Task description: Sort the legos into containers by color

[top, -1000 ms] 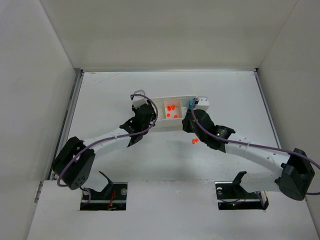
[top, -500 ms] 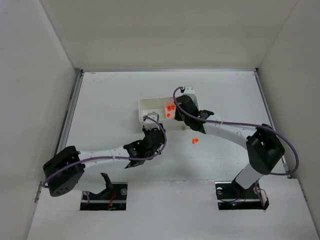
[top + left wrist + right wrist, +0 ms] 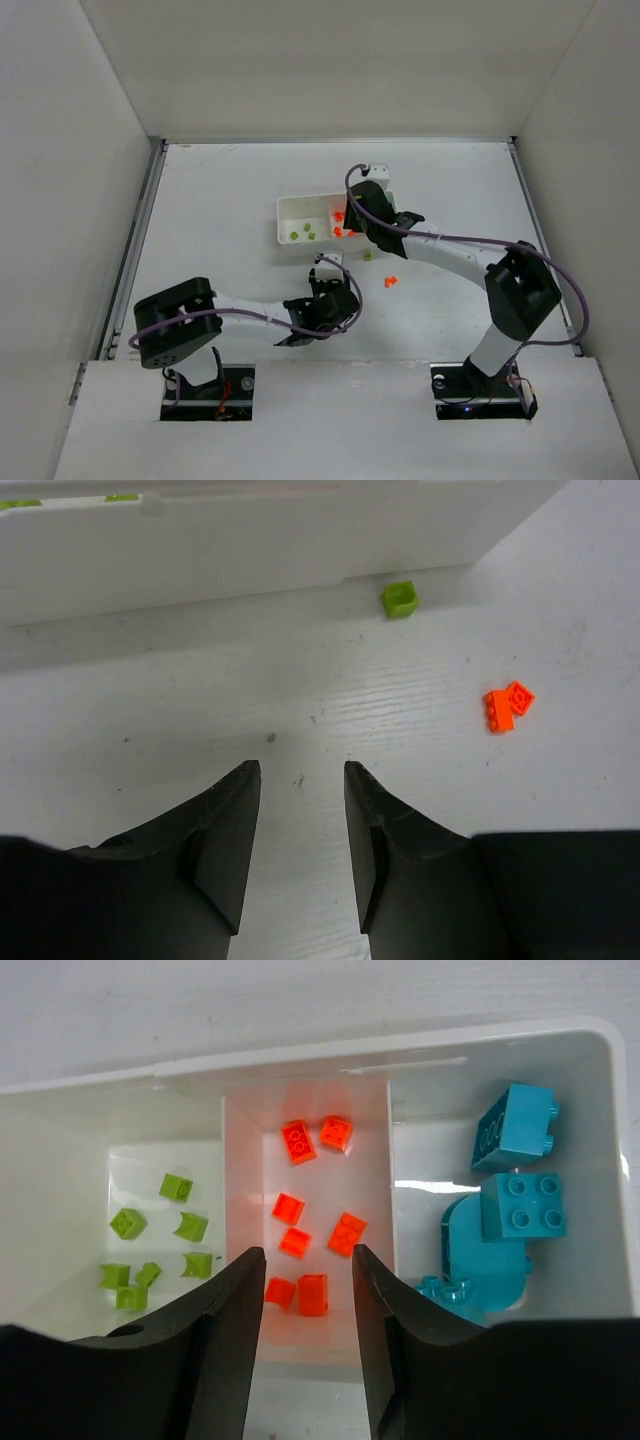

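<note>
The lime green lego should go with the tray's green legos, so my left gripper will grab it next by its opposite sides. Its hollow side will stay free and face up while I carry it over them.
The white three-compartment tray (image 3: 284,212) sits mid-table. In the right wrist view its wall (image 3: 300,1058) frames lime green legos (image 3: 192,1226) on the left, orange ones (image 3: 346,1233) in the middle and teal ones (image 3: 522,1206) on the right. My right gripper (image 3: 349,221) hangs open over the middle compartment (image 3: 308,1262), holding nothing. My left gripper (image 3: 343,292) stands open and empty over bare table (image 3: 298,775), on the near side of the tray (image 3: 200,550). Ahead of it lie a loose green lego (image 3: 399,599) and two loose orange legos (image 3: 508,706).
The loose green lego (image 3: 367,256) lies close to the tray's near wall, the orange ones (image 3: 390,282) a little nearer and to the right. White walls enclose the table on three sides.
The left arm has pulled back from the tray's left end toward the near side. The right gripper has swung over the middle compartment and opened.
</note>
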You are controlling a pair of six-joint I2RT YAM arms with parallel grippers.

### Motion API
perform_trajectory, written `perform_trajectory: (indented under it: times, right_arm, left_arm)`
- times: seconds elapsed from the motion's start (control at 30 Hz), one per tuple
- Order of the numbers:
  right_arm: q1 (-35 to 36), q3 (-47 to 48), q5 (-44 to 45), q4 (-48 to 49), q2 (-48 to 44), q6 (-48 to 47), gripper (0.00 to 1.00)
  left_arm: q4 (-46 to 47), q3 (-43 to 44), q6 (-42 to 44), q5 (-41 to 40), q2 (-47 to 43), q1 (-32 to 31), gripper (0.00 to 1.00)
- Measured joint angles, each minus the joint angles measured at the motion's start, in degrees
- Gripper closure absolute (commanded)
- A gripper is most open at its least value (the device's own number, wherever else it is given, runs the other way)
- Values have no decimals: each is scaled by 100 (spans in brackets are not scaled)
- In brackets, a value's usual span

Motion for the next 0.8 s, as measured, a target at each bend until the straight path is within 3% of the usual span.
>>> perform_trajectory:
  times: [0.23, 0.43, 0.8]
  right_arm:
    - [-50, -1318, 151, 404, -1502, 238, 65]
    - [-188, -2907, 271, 732, -3123, 673, 63]
    - [-192, -4446, 280, 767, -4103, 1554, 60]
  left_arm:
    - [168, 922, -26, -4, 1126, 24, 59]
    - [227, 1547, -31, 72, 1952, 146, 59]
    - [374, 2234, -52, 17, 2710, 595, 58]
